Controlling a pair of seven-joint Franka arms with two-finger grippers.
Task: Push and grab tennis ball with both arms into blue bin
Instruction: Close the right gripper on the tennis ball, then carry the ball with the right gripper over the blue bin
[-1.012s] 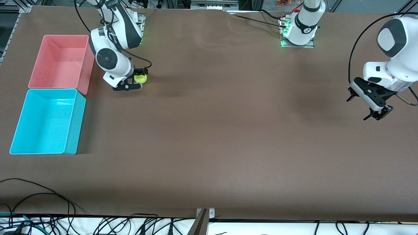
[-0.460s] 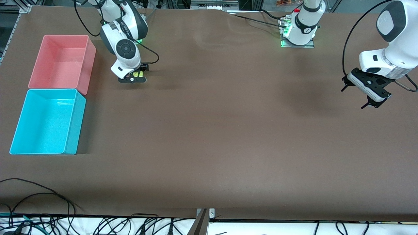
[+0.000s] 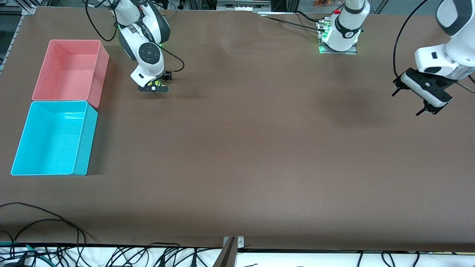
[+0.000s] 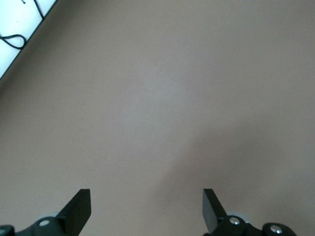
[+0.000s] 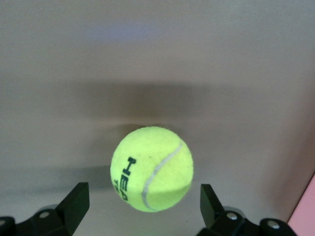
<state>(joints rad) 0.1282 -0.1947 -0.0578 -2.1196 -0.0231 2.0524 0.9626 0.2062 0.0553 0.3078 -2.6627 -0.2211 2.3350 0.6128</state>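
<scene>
Next, my right gripper grabs the ball around its round middle (image 3: 154, 83) (image 5: 151, 168) to get it into the blue bin.
The tennis ball (image 5: 151, 168), yellow-green with black lettering, rests on the brown table. It sits between the open fingers of my right gripper (image 5: 142, 206), and neither finger touches it. In the front view my right gripper (image 3: 154, 86) stands low over the ball (image 3: 156, 83), which shows only as a yellow sliver, beside the pink bin. The blue bin (image 3: 86, 144) stands nearer the front camera than the pink bin, at the right arm's end. My left gripper (image 3: 423, 101) hangs open and empty in the air at the left arm's end; it also shows in the left wrist view (image 4: 146, 209).
The pink bin (image 3: 101, 74) stands against the blue bin, between it and the right arm's base; its corner shows in the right wrist view (image 5: 307, 211). Black cables (image 3: 44, 222) lie along the table's front edge.
My right gripper has swung over the ball, which now lies between its fingers and is mostly hidden in the front view. My left gripper has drawn back and upward at its end.
</scene>
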